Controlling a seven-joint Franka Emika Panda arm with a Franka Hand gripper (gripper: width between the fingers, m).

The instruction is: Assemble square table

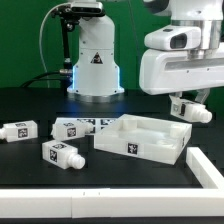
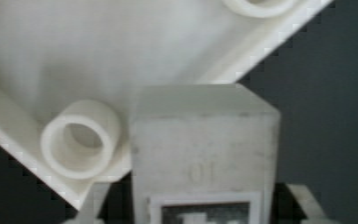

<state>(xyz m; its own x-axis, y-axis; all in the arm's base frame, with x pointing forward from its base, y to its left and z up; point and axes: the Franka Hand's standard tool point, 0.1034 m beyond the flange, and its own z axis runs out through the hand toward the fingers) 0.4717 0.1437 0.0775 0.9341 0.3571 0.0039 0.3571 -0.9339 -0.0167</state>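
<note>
I should lower the white leg about 6 cm before I open my gripper, because the leg is still hanging above the black table next to the white table top in the exterior view.
The white square table top (image 1: 112, 139) lies on the black table, rim up, with a tag on its near wall. My gripper (image 1: 190, 108) hangs above the black table just beside its corner at the exterior view's right, shut on a white leg (image 1: 197, 113). In the wrist view that leg (image 2: 202, 135) fills the middle between my gripper's (image 2: 199, 212) fingers, tag face toward the camera. Beyond it lies the table top (image 2: 87, 60), with one round corner socket (image 2: 78, 140) just beside the leg's far end and another socket (image 2: 261, 6) further off.
Three loose tagged legs lie to the exterior view's left: one (image 1: 20, 130), one (image 1: 62, 154) and one (image 1: 68, 128). The marker board (image 1: 97, 124) lies behind the top. The white robot base (image 1: 95, 60) stands at the back. A white rail (image 1: 100, 205) borders the front.
</note>
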